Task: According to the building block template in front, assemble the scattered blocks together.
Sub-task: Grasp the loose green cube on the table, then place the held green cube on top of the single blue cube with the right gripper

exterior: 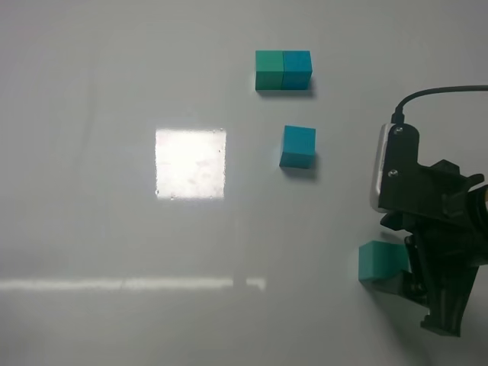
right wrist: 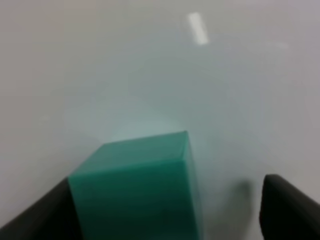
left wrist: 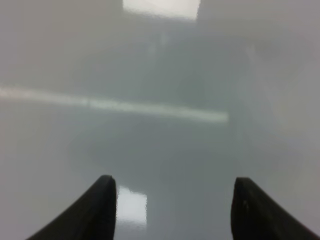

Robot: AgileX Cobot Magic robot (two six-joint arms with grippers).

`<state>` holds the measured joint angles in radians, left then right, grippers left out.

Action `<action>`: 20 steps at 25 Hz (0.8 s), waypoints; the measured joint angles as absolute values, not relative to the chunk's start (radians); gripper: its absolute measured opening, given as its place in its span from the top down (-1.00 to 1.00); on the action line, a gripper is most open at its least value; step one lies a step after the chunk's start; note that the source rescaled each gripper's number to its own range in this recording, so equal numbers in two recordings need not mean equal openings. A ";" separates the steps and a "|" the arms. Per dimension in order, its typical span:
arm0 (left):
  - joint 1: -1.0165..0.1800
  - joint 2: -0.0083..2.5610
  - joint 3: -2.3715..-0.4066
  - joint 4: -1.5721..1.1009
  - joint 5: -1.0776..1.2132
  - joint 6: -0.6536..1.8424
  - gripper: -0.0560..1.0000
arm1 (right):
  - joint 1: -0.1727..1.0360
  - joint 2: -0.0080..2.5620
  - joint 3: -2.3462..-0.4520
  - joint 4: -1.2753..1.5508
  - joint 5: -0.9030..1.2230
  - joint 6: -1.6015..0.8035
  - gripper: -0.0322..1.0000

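The right gripper picks up the loose sea-green cube (exterior: 381,261) by its sides next, to copy the template (exterior: 283,70).
The building block template (exterior: 283,70), a sea-green cube joined to a teal-blue cube, lies at the back of the white table. A loose teal-blue cube (exterior: 297,146) sits just in front of it. A loose sea-green cube (exterior: 381,261) sits at the right front, at the tips of my right gripper (exterior: 415,280). In the right wrist view this cube (right wrist: 137,190) stands between the spread fingers of my right gripper (right wrist: 165,215), close to one finger and with a gap to the other. My left gripper (left wrist: 172,210) is open over bare table and out of the exterior view.
A bright square glare patch (exterior: 191,162) and a thin light streak (exterior: 130,284) lie on the glossy table. The right arm's black cable (exterior: 435,93) arcs above its wrist at the right edge.
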<state>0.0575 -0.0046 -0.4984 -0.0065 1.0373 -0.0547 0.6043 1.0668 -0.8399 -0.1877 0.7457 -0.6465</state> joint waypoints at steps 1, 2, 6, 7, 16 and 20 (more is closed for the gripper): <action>0.057 -0.005 -0.498 -0.006 1.037 -0.055 0.38 | 0.604 1.067 -0.833 -0.188 0.740 -0.643 -0.82; 0.057 -0.005 -0.498 -0.006 1.037 -0.055 0.38 | 0.604 1.067 -0.821 -0.188 0.736 -0.642 -0.80; 0.057 -0.005 -0.498 -0.006 1.037 -0.055 0.38 | 0.605 1.067 -0.780 -0.189 0.705 -0.636 -0.58; 0.057 -0.005 -0.498 -0.006 1.037 -0.055 0.38 | 0.605 1.067 -0.780 -0.189 0.699 -0.634 -0.39; 0.057 -0.005 -0.498 -0.006 1.037 -0.055 0.39 | 0.605 1.041 -0.778 -0.188 0.699 -0.631 0.92; 0.057 -0.005 -0.498 -0.006 1.037 -0.055 0.39 | 0.605 1.022 -0.813 -0.188 0.764 -0.631 0.92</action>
<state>0.0575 -0.0046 -0.4984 -0.0065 1.0369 -0.0547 0.6046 1.0217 -0.8128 -0.1876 0.7638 -0.6312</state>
